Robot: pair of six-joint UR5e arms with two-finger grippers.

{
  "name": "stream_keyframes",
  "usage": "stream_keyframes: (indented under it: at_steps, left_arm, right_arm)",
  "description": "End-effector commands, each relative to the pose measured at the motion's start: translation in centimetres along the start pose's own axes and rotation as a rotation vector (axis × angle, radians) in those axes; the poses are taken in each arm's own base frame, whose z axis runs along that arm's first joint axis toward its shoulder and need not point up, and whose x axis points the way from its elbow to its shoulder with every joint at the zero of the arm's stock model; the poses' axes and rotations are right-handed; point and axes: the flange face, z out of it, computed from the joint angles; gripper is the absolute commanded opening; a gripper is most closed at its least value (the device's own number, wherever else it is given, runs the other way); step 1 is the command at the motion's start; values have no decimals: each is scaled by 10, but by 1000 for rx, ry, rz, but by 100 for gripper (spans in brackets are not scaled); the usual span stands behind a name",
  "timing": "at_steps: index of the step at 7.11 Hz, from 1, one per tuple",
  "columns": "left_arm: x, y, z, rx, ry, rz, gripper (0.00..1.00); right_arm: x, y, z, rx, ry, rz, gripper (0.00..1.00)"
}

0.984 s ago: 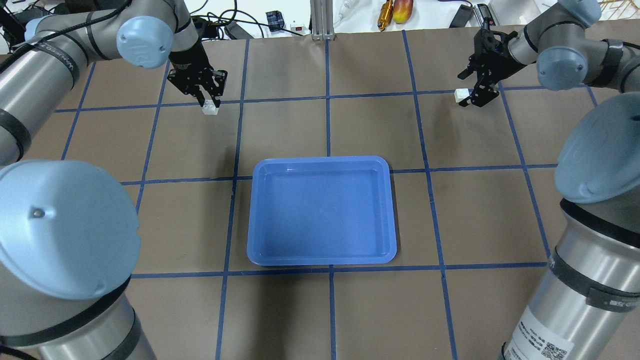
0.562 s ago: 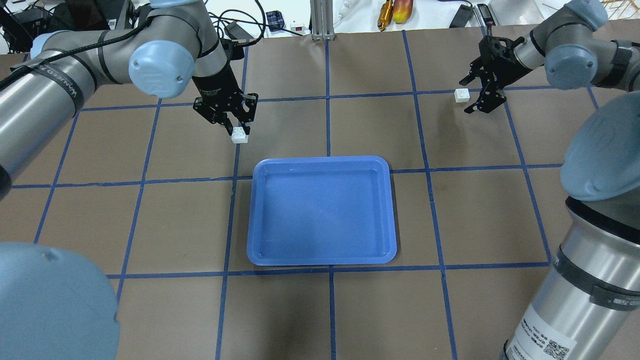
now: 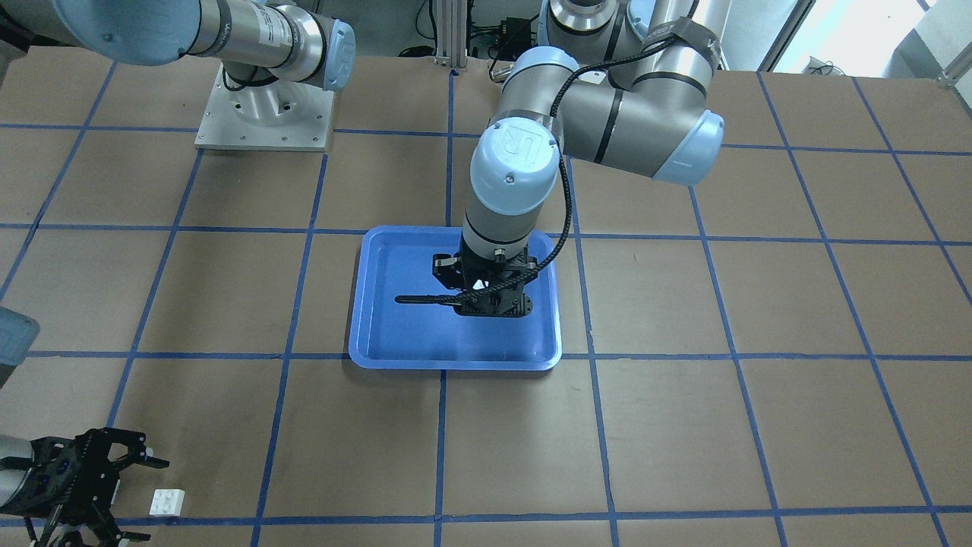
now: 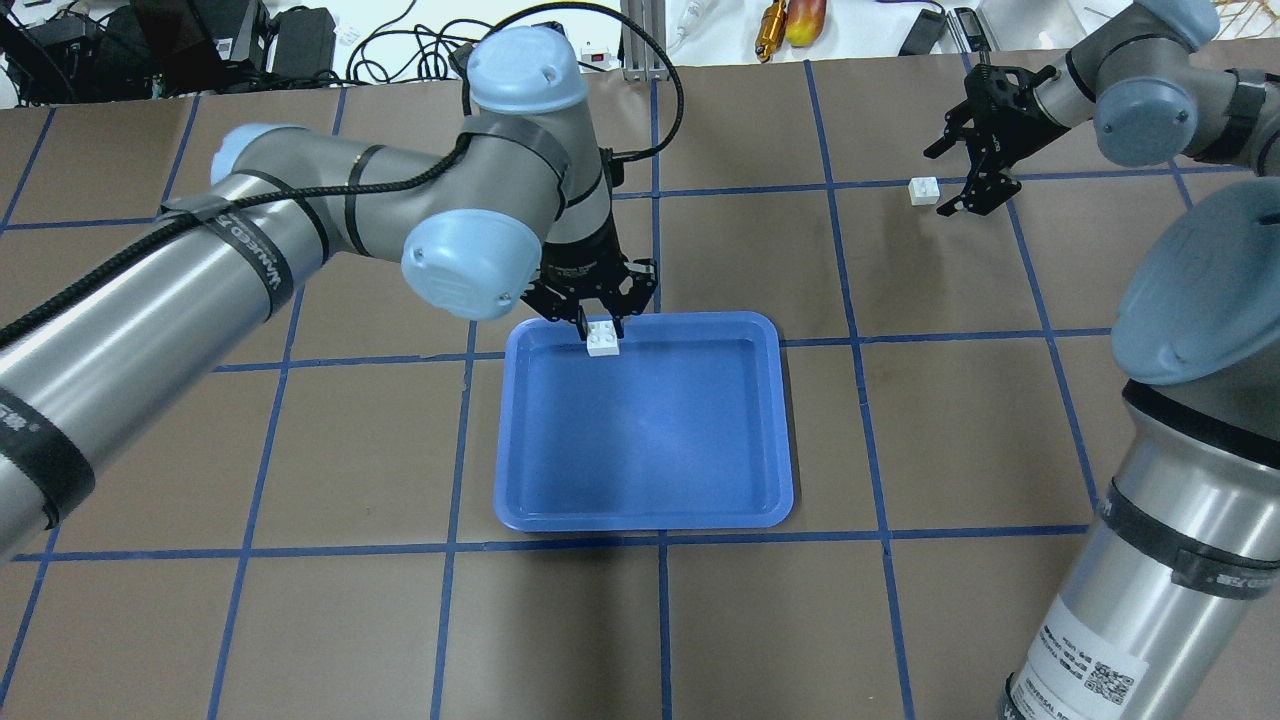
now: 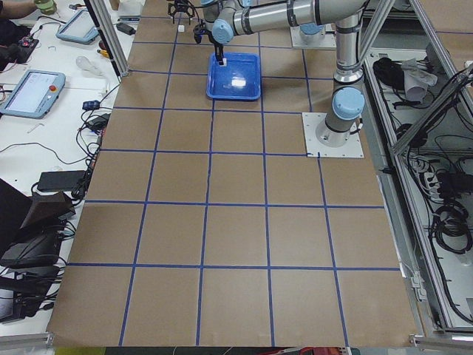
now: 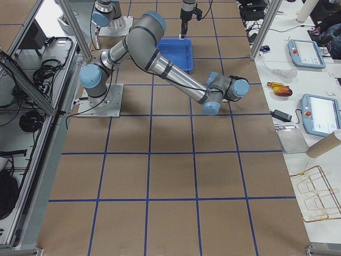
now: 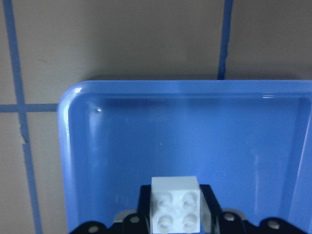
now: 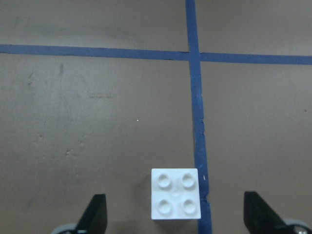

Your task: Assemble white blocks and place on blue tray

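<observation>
The white block on the table should be gripped by its sides with my right gripper next, to join it with the other white block on the blue tray [image 3: 395, 334].
My left gripper [image 4: 599, 326] is shut on one white block [image 4: 602, 340] and holds it over the far edge of the blue tray [image 4: 645, 500]. The left wrist view shows this block [image 7: 175, 209] studs up between the fingers, with the tray [image 7: 97, 146] below. The front view shows the same gripper [image 3: 486, 295] above the tray [image 3: 395, 334]. The second white block [image 4: 923, 190] lies on the table at the far right. My right gripper [image 4: 940, 182] is open with its fingertips by this block, not gripping it. In the right wrist view that block [image 8: 175, 193] sits between the spread fingers [image 8: 95, 214].
Blue tape lines grid the brown table. The second block [image 3: 167, 502] lies beside a tape line near the right gripper [image 3: 133, 494]. Cables, tools and a metal post stand beyond the table's far edge [image 4: 640, 40]. The tray also shows in the side views [image 5: 236, 85] [image 6: 176, 58].
My left arm has carried its white block from the far left of the table rightward and nearer, to over the tray's far edge. The right gripper has stayed open by the second block.
</observation>
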Motion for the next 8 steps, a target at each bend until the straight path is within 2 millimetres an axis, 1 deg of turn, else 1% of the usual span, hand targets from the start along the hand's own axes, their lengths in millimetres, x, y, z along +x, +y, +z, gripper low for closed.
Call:
stream_keyframes:
  at_steps: [1, 2, 3, 5, 6, 7, 8]
  left_arm:
    - [7, 30, 56, 66, 29, -4, 13]
    - [9, 35, 58, 74, 29, 2, 14]
    - [8, 34, 68, 55, 20, -1, 14]
    - [8, 32, 77, 57, -20, 12, 14]
    - [9, 33, 81, 49, -26, 9, 14]
    - [9, 32, 88, 39, -32, 12, 17]
    - [10, 32, 90, 37, -31, 11, 23]
  right_arm:
    - [-1, 6, 15, 55, -63, 43, 100]
    - [-2, 7, 17, 57, -67, 46, 97]
    - [-2, 7, 16, 53, -66, 31, 80]
    - [-2, 6, 14, 44, -66, 9, 39]
    - [-1, 5, 11, 38, -61, 5, 24]
    - [0, 4, 5, 35, -56, 7, 11]
    - [-1, -3, -3, 45, -48, 13, 9]
